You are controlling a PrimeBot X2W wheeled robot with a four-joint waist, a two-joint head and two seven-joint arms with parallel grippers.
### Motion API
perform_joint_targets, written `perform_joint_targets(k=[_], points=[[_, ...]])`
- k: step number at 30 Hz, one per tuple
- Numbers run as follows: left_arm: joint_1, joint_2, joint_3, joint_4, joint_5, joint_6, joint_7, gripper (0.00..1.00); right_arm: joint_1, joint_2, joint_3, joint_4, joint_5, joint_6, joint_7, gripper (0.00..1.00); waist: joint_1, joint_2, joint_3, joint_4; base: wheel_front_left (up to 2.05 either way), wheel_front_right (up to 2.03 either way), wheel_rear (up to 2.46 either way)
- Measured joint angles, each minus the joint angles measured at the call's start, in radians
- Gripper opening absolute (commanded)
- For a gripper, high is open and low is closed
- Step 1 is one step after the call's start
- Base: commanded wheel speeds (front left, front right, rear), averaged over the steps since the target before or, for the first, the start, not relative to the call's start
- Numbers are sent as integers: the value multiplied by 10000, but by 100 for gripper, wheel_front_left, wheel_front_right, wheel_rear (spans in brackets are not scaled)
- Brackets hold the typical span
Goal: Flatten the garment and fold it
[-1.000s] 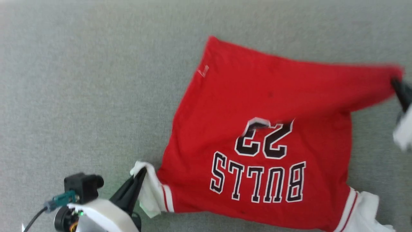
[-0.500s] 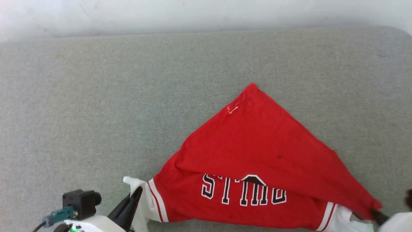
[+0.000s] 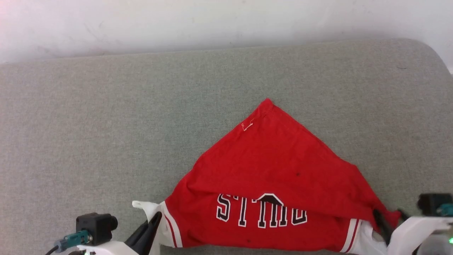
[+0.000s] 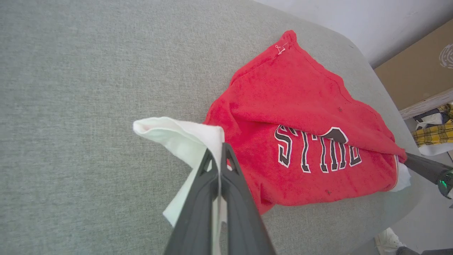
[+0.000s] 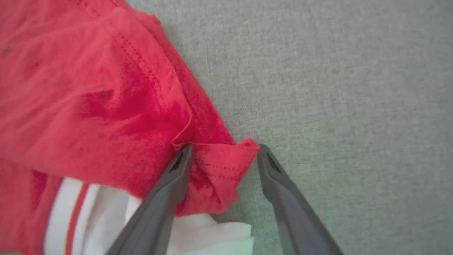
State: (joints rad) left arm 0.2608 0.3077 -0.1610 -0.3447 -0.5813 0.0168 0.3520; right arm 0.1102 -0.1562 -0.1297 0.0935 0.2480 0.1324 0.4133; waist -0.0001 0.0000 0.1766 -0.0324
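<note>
The red garment (image 3: 271,157) needs to be flattened for folding, so the robot's right gripper should next grab its folded-over hem corner (image 3: 391,216).
The red garment (image 3: 283,166) lies on the grey surface, folded slantwise so its upper layer hides the number and the tops of the "BULLS" letters (image 3: 262,214). My left gripper (image 3: 155,216) is shut on the left white sleeve (image 4: 177,136) at the near left; in the left wrist view that gripper (image 4: 217,154) pinches the cloth between its tips. My right gripper (image 5: 223,152) stands open, its fingers on either side of the folded-over red hem corner (image 5: 216,170), which rests above the right white sleeve (image 5: 106,212). The head view has it (image 3: 389,216) at the near right.
The grey padded surface (image 3: 106,124) runs back to a white wall (image 3: 177,24) and rounds off at the far right. Beyond its edge in the left wrist view are a cardboard box (image 4: 417,67), a pile of checked clothes (image 4: 435,132) and a shoe (image 4: 387,241).
My right gripper carried the red hem corner from the far right down to the near right, folding the shirt over the number, then opened. The head view shifted too. The left gripper kept its hold.
</note>
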Motion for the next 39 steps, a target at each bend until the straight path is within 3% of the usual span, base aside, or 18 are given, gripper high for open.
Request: perform_joint_targets(k=[2,8,11,12,16,22,26,34,35,36,39], points=[[-2,2,-13,-25,10,21,-4,0,-21,-104,-176,-750,293,-10,299,100,2,0,60,26,0,0,0],[-68,-96,-173,-113,17,12,-153,0,-529,-738,-407,-4759,1068,-12,2230,100,2,0,407,183,0,0,0],[-392,-205,-334,-69,19,-111,-247,0,-1665,-1011,-180,-5649,1049,-12,3026,100,2,0,633,328,0,0,0],[-642,-238,-422,21,19,-217,-322,0,-2577,-1417,412,-5649,788,-12,3361,100,3,0,784,464,0,0,0],[-1021,-313,-602,205,21,-362,-418,0,-4744,-1526,1540,-4550,495,-8,3333,100,3,0,1102,790,0,0,0],[-1501,-399,-809,502,21,-612,-539,0,-7192,-1542,3066,-1160,56,-8,3185,100,3,0,1585,1390,0,0,0],[-1847,-502,-966,702,21,-719,-593,0,-7829,-1726,3960,639,86,-10,3699,100,3,0,1899,1830,0,0,0],[-2099,-552,-1037,1039,4,-861,-813,0,-8361,-2188,5049,2412,393,-8,3651,100,-2,0,2539,2494,0,0,0],[-2110,-550,-1035,1062,4,-861,-842,0,-8505,-2211,5089,2516,418,-8,3630,45,-2,0,2607,2546,0,0,0],[-2121,-550,-1034,1085,2,-861,-857,0,-8617,-2232,5150,2604,433,-8,3590,0,-1,0,2668,2589,0,0,0],[-2230,-543,-1016,1143,-10,-863,-884,0,-8910,-2247,5338,2826,635,-8,3421,0,-1,1,2794,2657,0,0,0]])
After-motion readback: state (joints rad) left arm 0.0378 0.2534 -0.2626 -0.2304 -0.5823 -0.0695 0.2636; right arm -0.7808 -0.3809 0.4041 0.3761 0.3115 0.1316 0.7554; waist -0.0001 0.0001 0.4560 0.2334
